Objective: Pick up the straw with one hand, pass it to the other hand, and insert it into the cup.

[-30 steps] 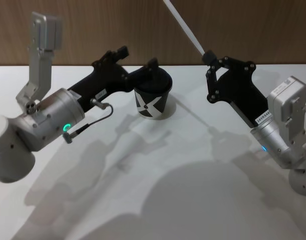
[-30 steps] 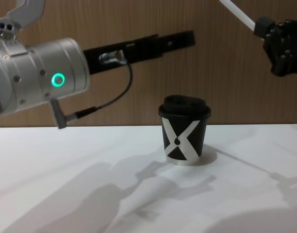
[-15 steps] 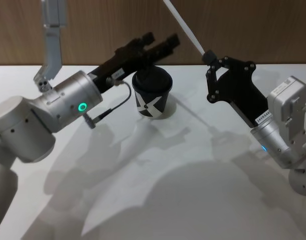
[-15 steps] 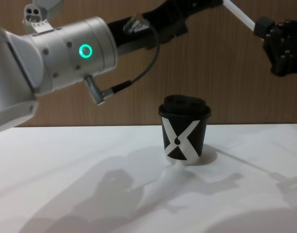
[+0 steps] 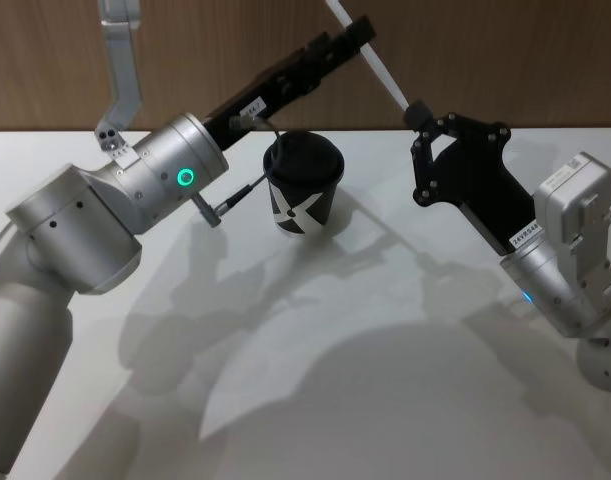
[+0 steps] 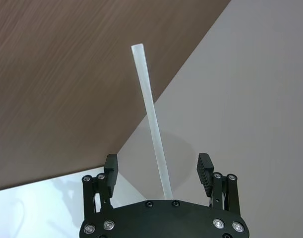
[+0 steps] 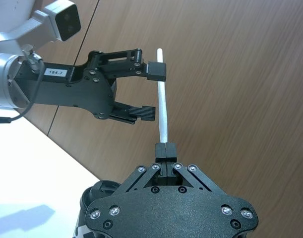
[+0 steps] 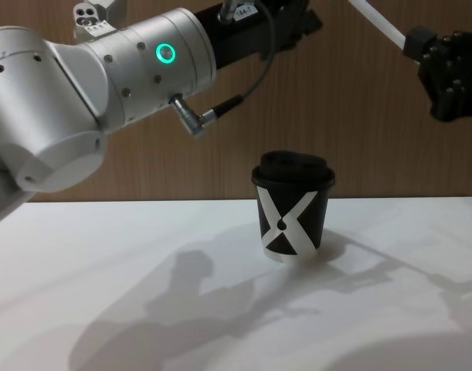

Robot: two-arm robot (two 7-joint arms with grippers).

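Note:
The left gripper will grab the white straw by its bare middle part (image 5: 376, 58) next, because the right gripper's fingers cover the straw's lower end.
The white straw (image 5: 370, 58) slants up and away from my right gripper (image 5: 418, 112), which is shut on its lower end above the table's right side. My left gripper (image 5: 353, 35), on the silver arm with the green ring, reaches up over the cup (image 5: 303, 190). It is open, with a finger on each side of the straw's upper part. In the left wrist view the straw (image 6: 152, 124) runs between the spread fingers (image 6: 110, 167) without touching either. The black cup (image 8: 293, 205) with the white X stands upright, lid on.
The white table (image 5: 315, 380) stretches in front of the cup, crossed by arm shadows. A brown wood wall (image 8: 359, 131) stands right behind the cup. A dark cable with a metal plug (image 8: 197, 124) hangs from the left arm.
My left arm has swung up and to the right, from beside the cup to the straw, and its open fingers now straddle it. The right gripper and the cup have not moved.

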